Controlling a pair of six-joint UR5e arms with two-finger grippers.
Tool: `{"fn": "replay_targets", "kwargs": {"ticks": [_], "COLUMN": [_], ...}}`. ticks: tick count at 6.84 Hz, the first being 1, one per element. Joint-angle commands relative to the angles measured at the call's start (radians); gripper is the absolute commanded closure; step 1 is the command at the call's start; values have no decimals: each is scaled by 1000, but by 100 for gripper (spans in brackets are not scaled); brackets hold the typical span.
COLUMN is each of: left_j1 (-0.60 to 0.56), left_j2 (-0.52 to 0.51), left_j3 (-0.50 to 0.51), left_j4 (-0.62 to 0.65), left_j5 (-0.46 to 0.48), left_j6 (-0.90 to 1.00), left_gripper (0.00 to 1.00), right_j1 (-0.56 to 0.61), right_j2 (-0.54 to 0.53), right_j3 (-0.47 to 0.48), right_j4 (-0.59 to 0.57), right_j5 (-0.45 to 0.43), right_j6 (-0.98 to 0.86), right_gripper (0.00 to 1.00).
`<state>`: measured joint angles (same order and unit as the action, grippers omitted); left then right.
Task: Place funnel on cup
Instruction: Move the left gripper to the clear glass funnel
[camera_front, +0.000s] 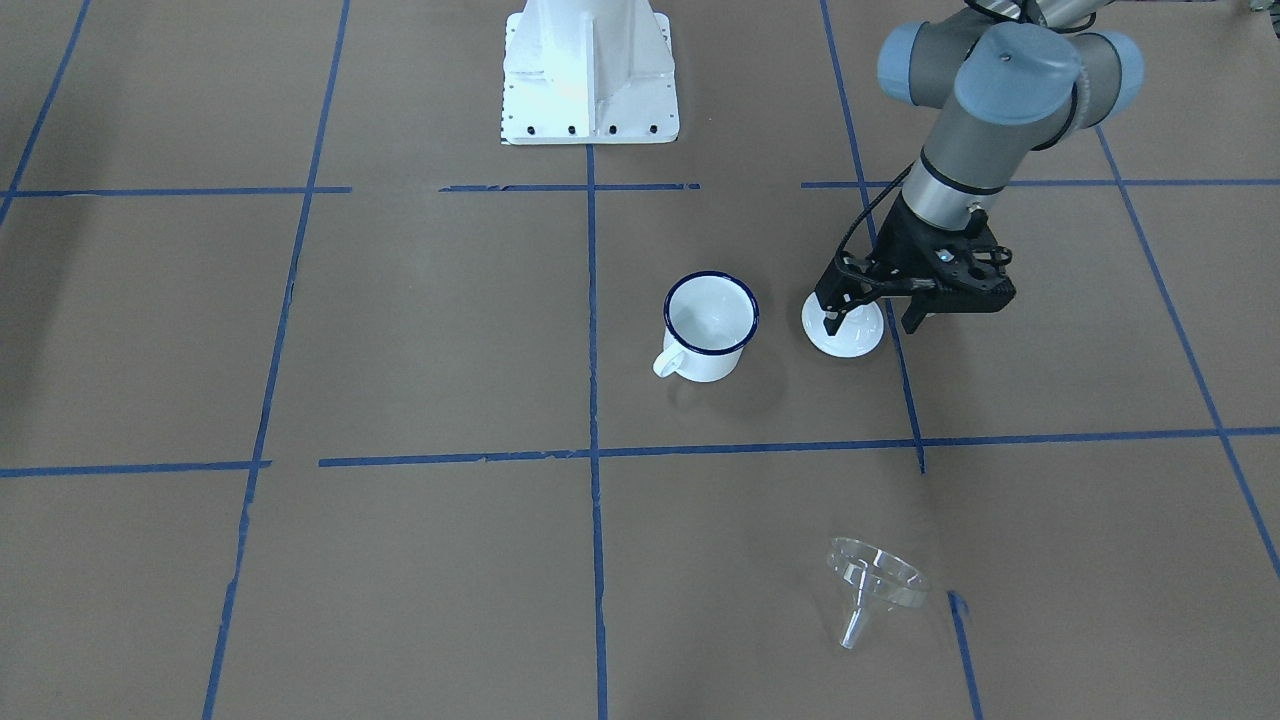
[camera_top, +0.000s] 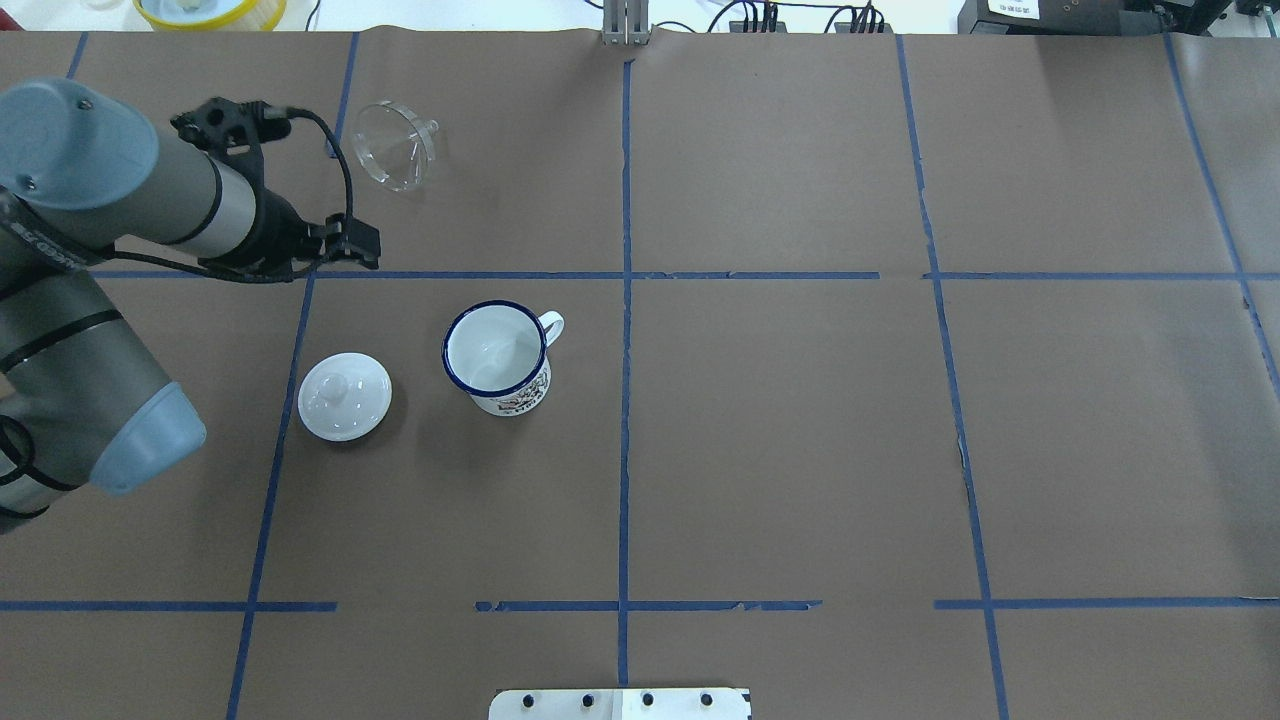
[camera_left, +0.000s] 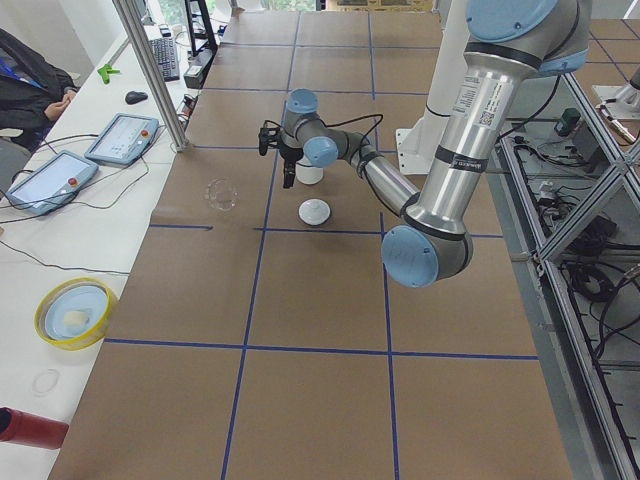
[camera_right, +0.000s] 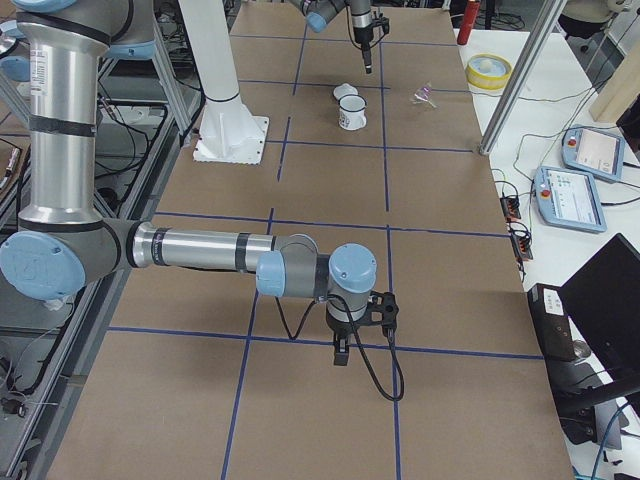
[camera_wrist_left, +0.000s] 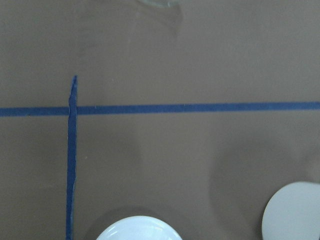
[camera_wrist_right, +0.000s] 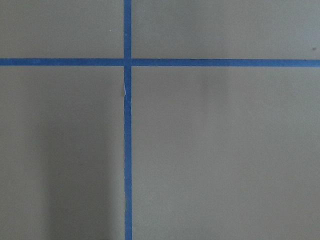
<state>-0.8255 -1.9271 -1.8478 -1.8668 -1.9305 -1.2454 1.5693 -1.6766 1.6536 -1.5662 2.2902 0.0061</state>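
Note:
I will next pinch the clear funnel by the thin side at its rim (camera_front: 918, 586) with my left gripper, because the funnel's cone slopes down to a round spout.
The clear funnel (camera_front: 875, 580) lies on its side on the brown paper, also in the overhead view (camera_top: 392, 145), far from the robot on its left. The white cup (camera_front: 710, 320) with a dark blue rim stands upright and empty near the table's middle (camera_top: 497, 355). My left gripper (camera_front: 870, 322) is open and empty, held above the table between the funnel and the cup's row, and touches nothing. My right gripper (camera_right: 340, 350) hovers over bare paper far from both; it is open.
A round white knobbed lid (camera_top: 345, 397) lies next to the cup on its left; its edge shows at the bottom of the left wrist view (camera_wrist_left: 137, 230). The white robot base (camera_front: 590, 80) stands at the near edge. A yellow bowl (camera_top: 195, 10) sits off the paper.

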Motion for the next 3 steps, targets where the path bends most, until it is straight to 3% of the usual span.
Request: {"fn": "replay_targets", "kwargs": {"ticks": [1, 3], "left_j1": [-27, -23], "left_j2": [-10, -19], "left_j3": [95, 319], "left_j4": [-319, -690], "left_j5": [137, 227], "left_j6": [-429, -796], "left_gripper": [0, 0], "right_j1": [0, 0], "right_j2": [0, 0], "right_j3": [0, 0], "right_j4": [0, 0], "right_j5": [0, 0], "right_j6": [0, 0], "right_gripper": [0, 0]}}
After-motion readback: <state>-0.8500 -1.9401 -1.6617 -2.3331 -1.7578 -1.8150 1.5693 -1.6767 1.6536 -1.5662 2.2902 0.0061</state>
